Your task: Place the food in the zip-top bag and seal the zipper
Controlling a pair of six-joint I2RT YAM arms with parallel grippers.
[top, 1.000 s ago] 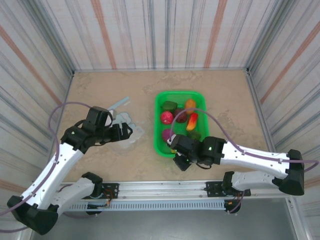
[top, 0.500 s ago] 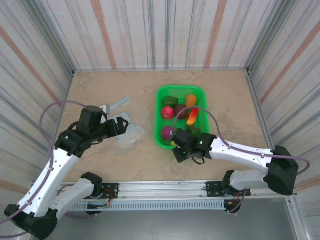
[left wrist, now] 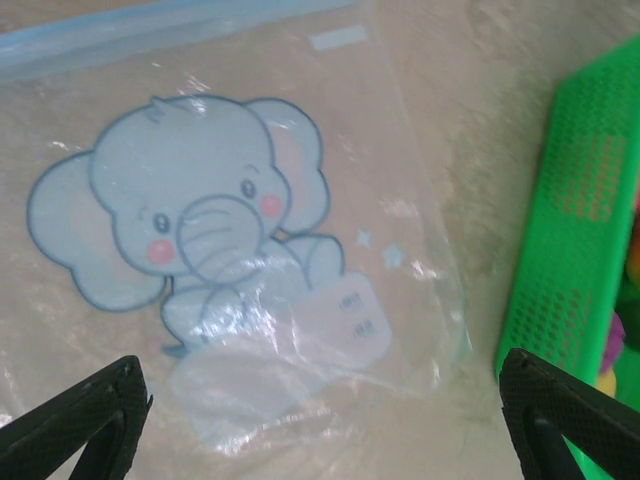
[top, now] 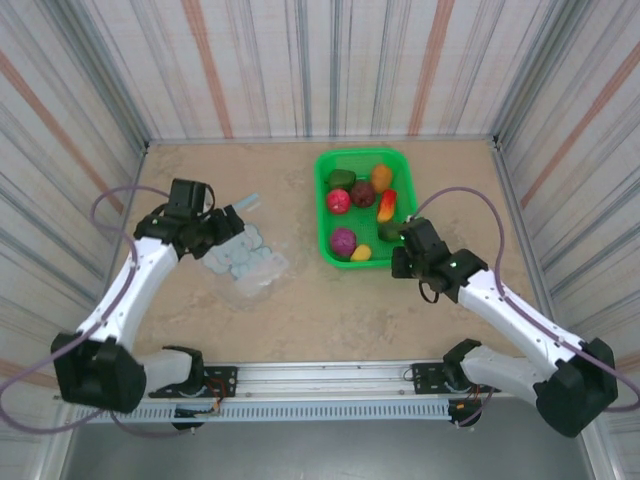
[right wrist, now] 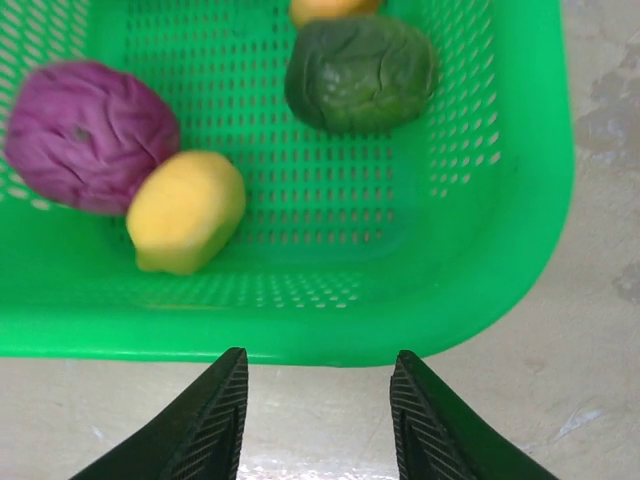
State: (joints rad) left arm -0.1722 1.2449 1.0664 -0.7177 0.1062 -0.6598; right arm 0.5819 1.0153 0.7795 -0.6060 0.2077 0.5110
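The left gripper grabs the zip-top bag by its pale blue zipper edge (top: pixel 245 201) (left wrist: pixel 178 32) next, to turn the bag's opening toward my right gripper for placing food.
The zip-top bag (top: pixel 245 260) lies flat on the table left of centre, clear with a pale blue elephant print (left wrist: pixel 190 220). Its pale blue zipper (left wrist: pixel 150 32) runs along the far edge. My left gripper (top: pixel 222 228) hovers at the bag's back left, open wide (left wrist: pixel 320 430), holding nothing. The food sits in a green mesh basket (top: pixel 326 215): a purple piece (right wrist: pixel 90 135), a yellow piece (right wrist: pixel 187 210), a dark green piece (right wrist: pixel 360 70), with red, maroon and orange ones (top: pixel 381 177) farther back. My right gripper (top: pixel 398 252) is open (right wrist: pixel 318 410) just outside the basket's near right corner.
The basket's green wall (left wrist: pixel 580 230) stands close to the right of the bag. Striped walls enclose the table on three sides. Bare tan tabletop (top: pixel 330 310) stretches between the bag, the basket and the arm bases.
The basket has slid toward the back of the table. My right gripper moved from its near left corner to its near right corner and opened. My left gripper drew back and left off the bag.
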